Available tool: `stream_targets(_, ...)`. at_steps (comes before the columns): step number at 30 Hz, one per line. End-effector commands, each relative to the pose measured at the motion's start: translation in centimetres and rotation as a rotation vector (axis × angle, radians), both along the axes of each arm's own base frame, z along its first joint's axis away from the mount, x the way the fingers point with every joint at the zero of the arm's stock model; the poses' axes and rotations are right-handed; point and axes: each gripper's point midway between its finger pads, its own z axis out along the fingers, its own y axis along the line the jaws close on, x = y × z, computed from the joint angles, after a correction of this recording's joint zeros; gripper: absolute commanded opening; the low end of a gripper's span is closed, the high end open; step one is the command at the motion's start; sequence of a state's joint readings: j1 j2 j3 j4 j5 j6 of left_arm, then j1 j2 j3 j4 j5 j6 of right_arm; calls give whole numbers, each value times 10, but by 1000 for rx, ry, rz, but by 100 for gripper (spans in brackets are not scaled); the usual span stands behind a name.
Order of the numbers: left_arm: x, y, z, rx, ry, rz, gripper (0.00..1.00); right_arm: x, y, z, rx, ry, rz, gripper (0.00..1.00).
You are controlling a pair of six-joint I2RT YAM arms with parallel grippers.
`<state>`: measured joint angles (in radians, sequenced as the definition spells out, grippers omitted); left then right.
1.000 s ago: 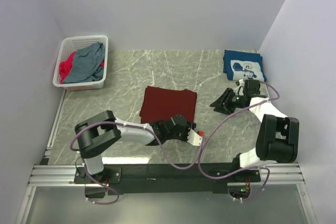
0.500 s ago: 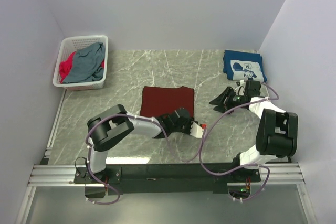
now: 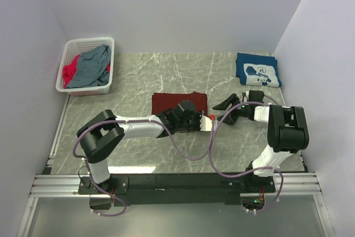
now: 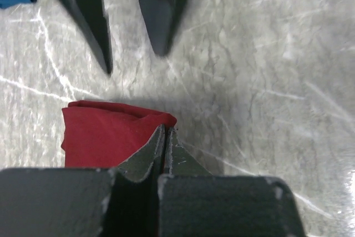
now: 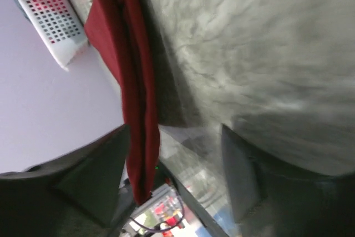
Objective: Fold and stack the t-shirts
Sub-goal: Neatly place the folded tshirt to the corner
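Observation:
The right gripper grabs the folded maroon t-shirt's side edge facing it next, layers together, to lay the shirt on the navy t-shirt.
The maroon t-shirt [image 3: 167, 102] lies mid-table as a short band, its near part folded over. My left gripper [image 3: 192, 118] is shut on its near right edge; in the left wrist view the jaws [image 4: 166, 137] meet at the corner of the maroon shirt [image 4: 105, 131]. My right gripper [image 3: 225, 112] is open and empty, just right of the shirt, its fingers [image 4: 89, 18] pointing at it. The right wrist view shows the shirt [image 5: 133, 76] edge-on between the open fingers [image 5: 94, 181]. A folded navy t-shirt with a white print [image 3: 257, 69] lies at the back right.
A white lattice basket [image 3: 72, 45] stands at the back left, holding a grey-blue shirt [image 3: 91, 65] and a pink one [image 3: 67, 74]. It also shows in the right wrist view [image 5: 44, 15]. Walls close the table on three sides.
My left gripper has closed on the maroon shirt's near edge. My right gripper has swung left toward the shirt's right edge.

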<state>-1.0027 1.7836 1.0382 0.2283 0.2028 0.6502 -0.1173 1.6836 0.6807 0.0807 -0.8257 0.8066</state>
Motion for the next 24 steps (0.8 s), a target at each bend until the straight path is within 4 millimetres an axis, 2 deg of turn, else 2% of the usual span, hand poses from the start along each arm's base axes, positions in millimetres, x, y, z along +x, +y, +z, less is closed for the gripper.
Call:
stream_targets(1, -7, -12, 29, -65, 22, -34, 1, 17, 18, 10, 31, -56, -35, 76)
stream_targets(3, -4, -13, 26, -56, 20, -28, 0, 21, 28, 13, 35, -65, -54, 81)
stream_targets(5, -4, -13, 27, -58, 21, -30, 0, 25, 28, 11, 34, -56, -97, 82)
stream_targets(8, -1, -14, 30, -68, 20, -21, 0, 25, 47, 10, 39, -67, -80, 82)
stream_targets(12, 4, -17, 38, -90, 29, 10, 1, 30, 47, -2, -6, -50, -109, 66)
stream_targets(17, 1, -18, 42, -103, 48, 15, 0, 31, 53, -15, -14, -12, -114, 60)
stream_targets(24, 2, -19, 38, -102, 53, 13, 0, 52, 55, -25, -42, -1, -163, 55)
